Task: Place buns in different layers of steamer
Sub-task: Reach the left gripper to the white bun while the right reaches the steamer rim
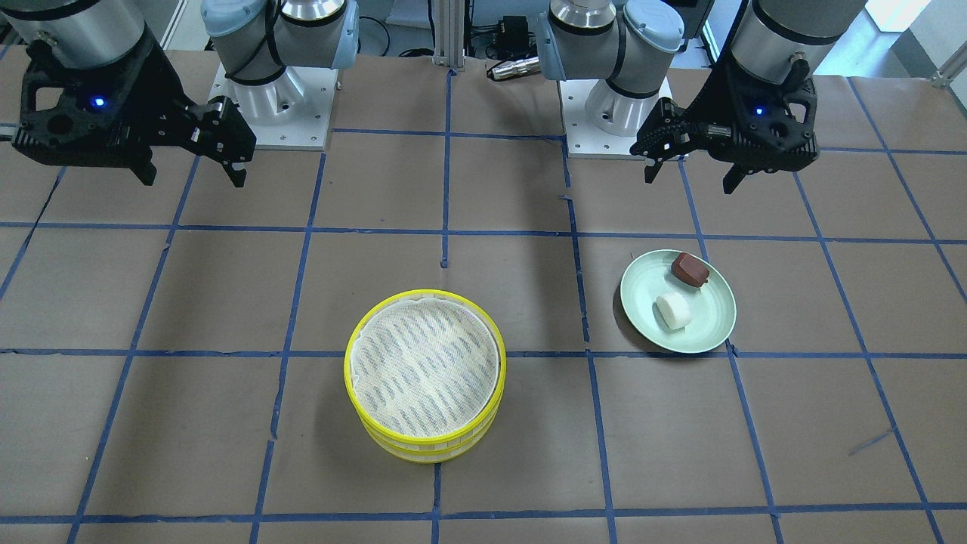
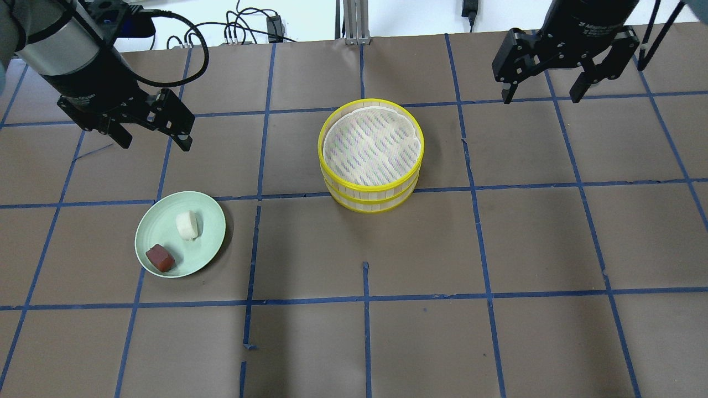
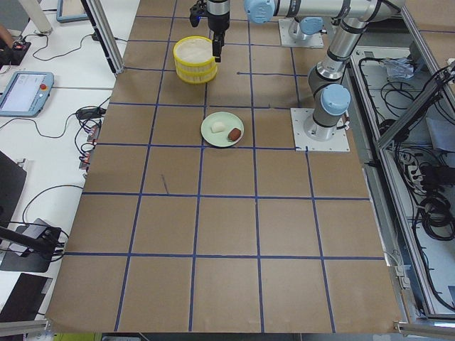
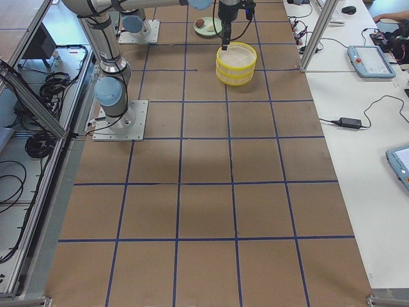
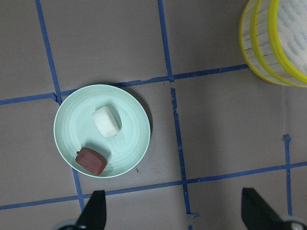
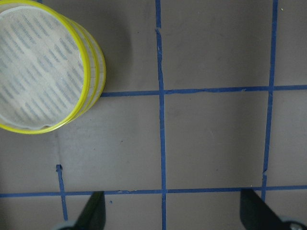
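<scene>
The left gripper needs to take hold of the white bun by its body [image 1: 673,310] next, so that it can fill one layer of the steamer [image 1: 424,367].
The white bun [image 2: 186,225] and the reddish-brown bun [image 2: 160,258] lie side by side on a pale green plate [image 2: 210,221]. They also show in the left wrist view: white bun [image 5: 105,122], brown bun [image 5: 91,161]. The two yellow-rimmed steamer layers [image 2: 370,155] stand stacked at the table's middle, the top cloth liner bare. My left gripper [image 2: 155,137] hangs open and empty above the table, beyond the plate. My right gripper [image 2: 545,91] hangs open and empty, to the right of the steamer [image 6: 48,72].
The table is covered in brown paper with a grid of blue tape lines [image 2: 365,298]. Both arm bases [image 1: 272,106] stand at the robot's side. Cables and an aluminium post [image 2: 354,22] lie beyond the far edge.
</scene>
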Robot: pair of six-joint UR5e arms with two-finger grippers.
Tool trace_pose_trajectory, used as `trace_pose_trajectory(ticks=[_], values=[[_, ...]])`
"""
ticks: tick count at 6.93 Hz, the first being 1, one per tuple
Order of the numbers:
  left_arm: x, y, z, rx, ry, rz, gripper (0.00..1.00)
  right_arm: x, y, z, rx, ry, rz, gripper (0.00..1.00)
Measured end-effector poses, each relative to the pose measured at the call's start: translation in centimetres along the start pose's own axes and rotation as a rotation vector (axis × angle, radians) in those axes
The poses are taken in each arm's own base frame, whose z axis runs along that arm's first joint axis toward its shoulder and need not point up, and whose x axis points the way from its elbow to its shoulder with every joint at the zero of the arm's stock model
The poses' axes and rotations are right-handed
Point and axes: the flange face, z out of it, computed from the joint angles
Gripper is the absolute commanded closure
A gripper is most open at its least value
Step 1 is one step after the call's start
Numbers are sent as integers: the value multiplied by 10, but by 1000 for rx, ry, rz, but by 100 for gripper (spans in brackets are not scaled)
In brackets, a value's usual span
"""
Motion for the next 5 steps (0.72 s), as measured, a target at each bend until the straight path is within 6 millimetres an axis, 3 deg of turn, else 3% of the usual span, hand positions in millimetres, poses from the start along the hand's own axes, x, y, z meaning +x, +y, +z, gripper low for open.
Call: trace_pose_trajectory(ticks=[5], values=[[-2,2,1,-9,-11,1,0,-6,1,8,9,1,-14,0]])
